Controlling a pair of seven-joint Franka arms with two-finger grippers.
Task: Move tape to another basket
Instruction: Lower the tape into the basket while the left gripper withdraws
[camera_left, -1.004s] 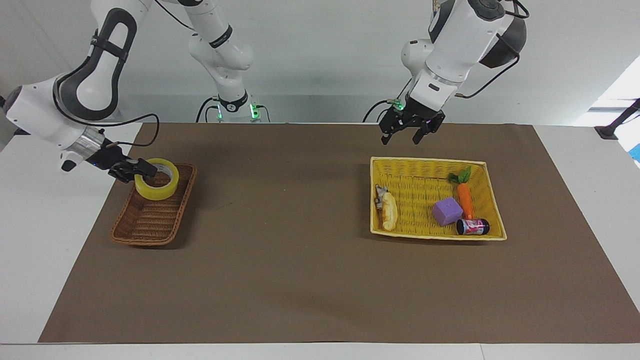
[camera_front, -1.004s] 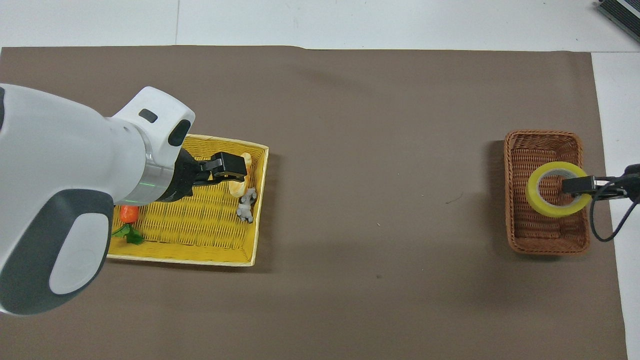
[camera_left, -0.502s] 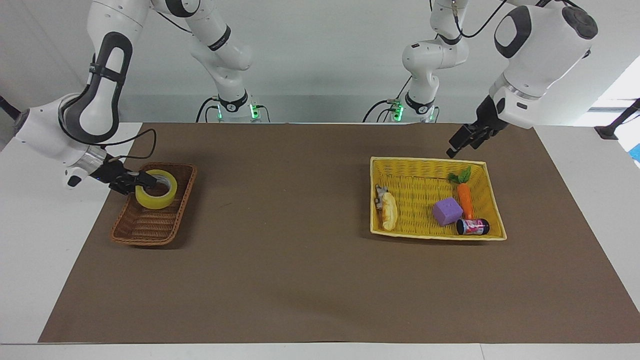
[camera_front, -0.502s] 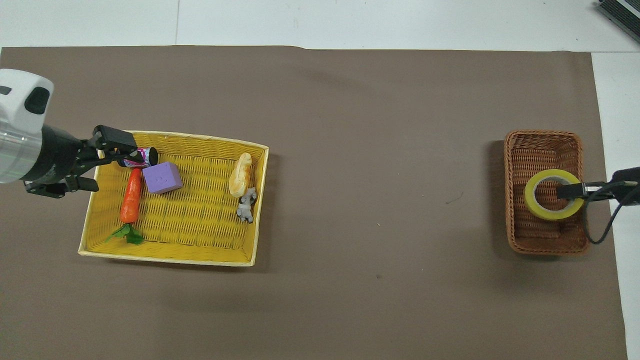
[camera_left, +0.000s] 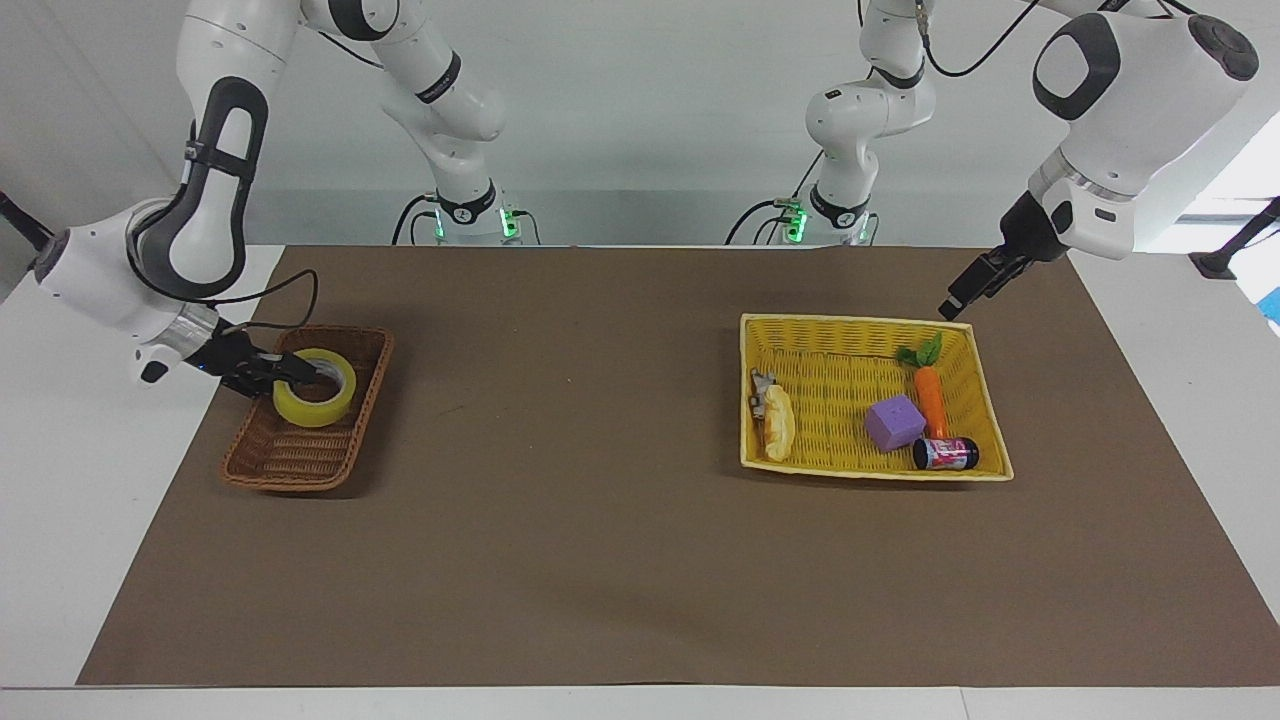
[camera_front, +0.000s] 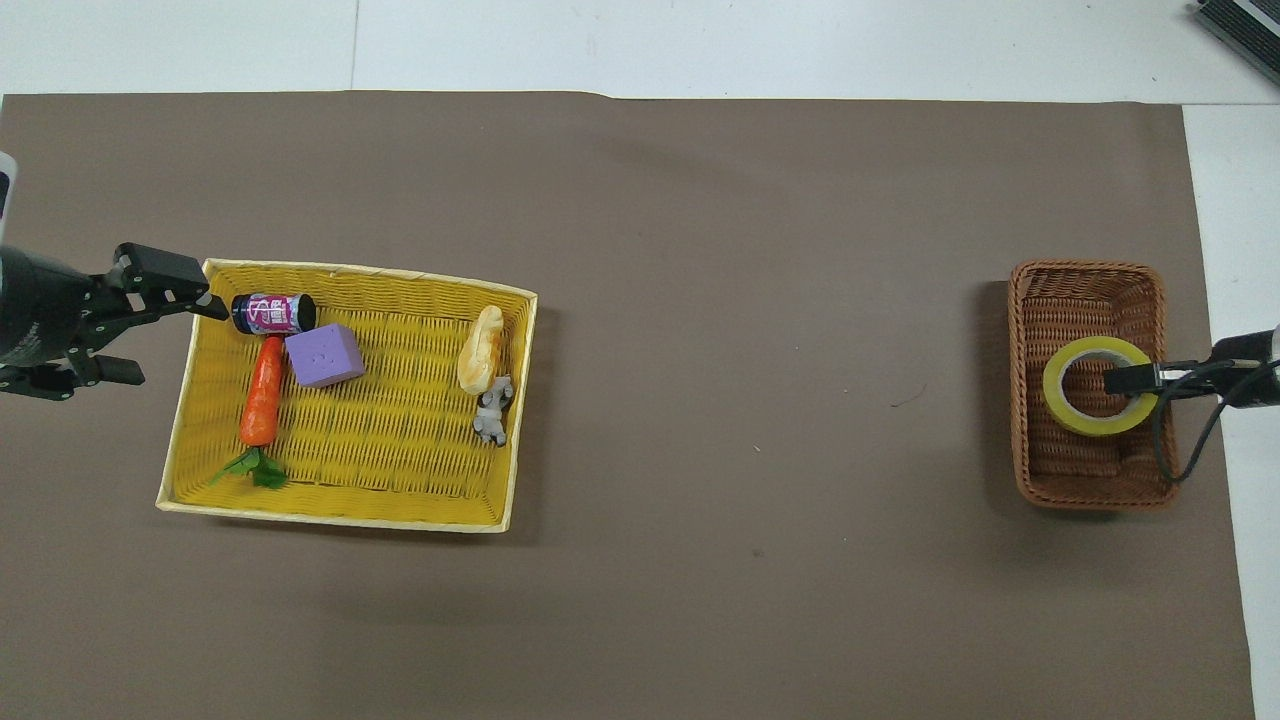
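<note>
The yellow tape (camera_front: 1051, 388) sits low inside the brown wicker basket's rim, so I should open my right gripper now.
The yellow tape (camera_left: 316, 402) is low inside the small brown wicker basket (camera_left: 290, 462) at the right arm's end of the table. I cannot tell whether it rests on the basket's floor. My right gripper (camera_left: 287, 371) is shut on the tape's rim, with one finger inside the white core. The overhead view shows the tape (camera_front: 1051, 388), the basket (camera_front: 1085, 290) and the right gripper (camera_front: 1135, 380) the same way. My left gripper (camera_left: 962, 300) is open and empty in the air beside the yellow basket's outer corner. It also shows in the overhead view (camera_front: 165, 338).
The large yellow basket (camera_left: 850, 325) at the left arm's end holds a purple cube (camera_left: 893, 422), a carrot (camera_left: 931, 398), a small can (camera_left: 945, 454), a bread piece (camera_left: 778, 424) and a small grey figure (camera_left: 761, 392). A brown mat (camera_left: 600, 500) covers the table.
The right gripper has lowered the tape deeper into the brown basket. The left arm has swung from over the yellow basket out toward its own end of the table.
</note>
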